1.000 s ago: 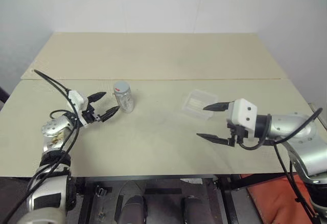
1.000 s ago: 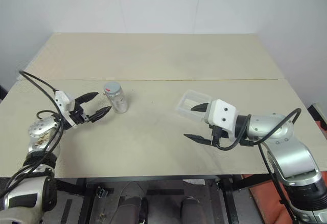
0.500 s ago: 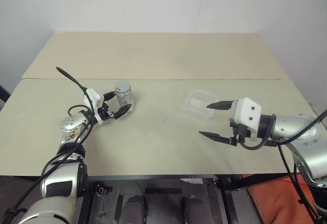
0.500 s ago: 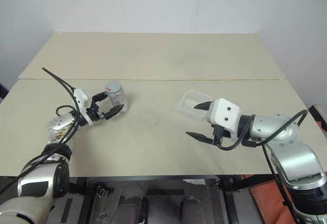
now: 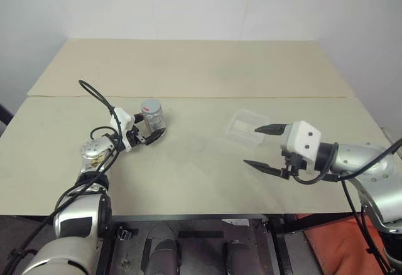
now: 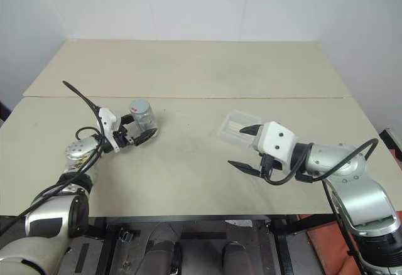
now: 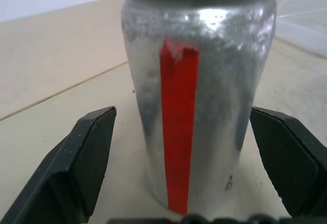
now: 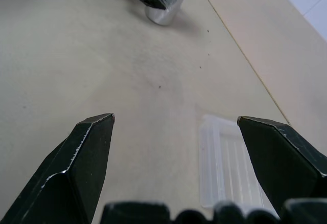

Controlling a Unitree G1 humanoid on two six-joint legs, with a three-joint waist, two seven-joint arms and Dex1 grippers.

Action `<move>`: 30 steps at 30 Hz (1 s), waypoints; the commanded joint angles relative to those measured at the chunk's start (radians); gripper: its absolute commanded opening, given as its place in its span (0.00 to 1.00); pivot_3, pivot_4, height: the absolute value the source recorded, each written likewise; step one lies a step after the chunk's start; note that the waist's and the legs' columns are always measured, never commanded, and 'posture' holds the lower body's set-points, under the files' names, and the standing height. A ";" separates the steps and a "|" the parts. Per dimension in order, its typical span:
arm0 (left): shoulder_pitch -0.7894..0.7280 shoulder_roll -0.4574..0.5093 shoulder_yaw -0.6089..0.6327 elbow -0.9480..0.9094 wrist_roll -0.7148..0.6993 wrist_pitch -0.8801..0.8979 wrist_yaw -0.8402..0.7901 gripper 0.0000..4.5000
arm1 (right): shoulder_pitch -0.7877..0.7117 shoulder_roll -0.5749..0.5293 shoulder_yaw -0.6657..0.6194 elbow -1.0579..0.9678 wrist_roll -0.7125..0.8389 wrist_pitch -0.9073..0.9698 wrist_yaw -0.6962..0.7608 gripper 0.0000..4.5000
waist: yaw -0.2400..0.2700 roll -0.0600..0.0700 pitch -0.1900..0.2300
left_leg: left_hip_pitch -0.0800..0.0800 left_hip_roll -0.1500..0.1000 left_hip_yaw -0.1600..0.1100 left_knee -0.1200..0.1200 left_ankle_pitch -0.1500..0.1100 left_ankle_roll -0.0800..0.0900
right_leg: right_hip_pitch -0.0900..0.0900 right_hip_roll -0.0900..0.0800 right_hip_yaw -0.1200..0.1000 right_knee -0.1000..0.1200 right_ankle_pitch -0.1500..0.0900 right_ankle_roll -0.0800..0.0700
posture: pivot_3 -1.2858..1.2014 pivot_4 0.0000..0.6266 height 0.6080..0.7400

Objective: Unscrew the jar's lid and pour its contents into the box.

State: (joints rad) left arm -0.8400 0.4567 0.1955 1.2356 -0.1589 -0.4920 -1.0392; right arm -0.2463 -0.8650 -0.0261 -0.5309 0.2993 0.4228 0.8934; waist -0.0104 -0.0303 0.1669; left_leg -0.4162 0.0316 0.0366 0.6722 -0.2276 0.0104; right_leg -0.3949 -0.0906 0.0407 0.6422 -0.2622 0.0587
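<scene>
My left gripper's fingers stand beside the jar's silvery sides above the pale board (image 7: 127,183) in the left wrist view, so it is time to close on the jar.
The jar (image 5: 153,119) stands upright on the table left of centre, silvery, with a red stripe (image 7: 179,132) down its side. Its grey lid (image 5: 149,106), with a red mark on top, sits on it. My left gripper (image 5: 147,128) is open with one finger on each side of the jar, and a gap shows on both sides in the left wrist view. The contents are hidden inside. The clear box (image 5: 244,126) lies right of centre. My right gripper (image 5: 252,145) hovers open just in front of the box, holding nothing.
The table (image 5: 188,174) is two pale boards joined at a seam (image 5: 282,97) running across behind the jar and box. A black cable (image 5: 99,96) loops over my left arm. An orange object (image 5: 326,243) lies on the floor at the lower right.
My left gripper has moved right and forward up to the jar, so its open fingers now straddle it. The right gripper has stayed in place and open.
</scene>
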 commanded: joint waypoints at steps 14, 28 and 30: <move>-0.023 0.001 -0.011 0.010 0.050 -0.005 0.037 0.48 | -0.002 0.005 -0.014 -0.023 -0.003 -0.008 -0.027 1.00 | 0.000 0.000 0.000 | 0.000 0.000 0.000 0.002 0.000 0.000 | 0.001 0.000 0.000 0.001 0.000 0.000 | 0.52 0.24 1.00; 0.086 -0.025 -0.041 -0.379 -0.080 0.151 -0.242 0.48 | -0.156 0.268 0.109 -0.030 0.011 0.137 -0.208 1.00 | -0.002 0.000 0.000 | -0.005 0.000 -0.001 0.004 0.000 0.000 | -0.003 0.000 0.000 0.003 0.000 0.000 | 0.52 0.24 1.00; 0.125 -0.043 -0.063 -0.472 -0.085 0.180 -0.240 0.48 | -0.176 0.318 0.129 -0.042 0.011 0.166 -0.243 1.00 | -0.002 0.000 0.000 | -0.006 0.000 -0.002 0.005 0.000 0.000 | -0.005 0.000 0.000 0.005 0.000 0.000 | 0.52 0.24 1.00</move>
State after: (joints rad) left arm -0.7213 0.4164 0.1465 0.8345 -0.2190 -0.3268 -1.2726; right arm -0.3982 -0.5527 0.1055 -0.5279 0.2990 0.5715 0.6819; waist -0.0123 -0.0301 0.1668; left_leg -0.4233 0.0319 0.0346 0.6769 -0.2278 0.0108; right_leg -0.4015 -0.0906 0.0407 0.6478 -0.2619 0.0590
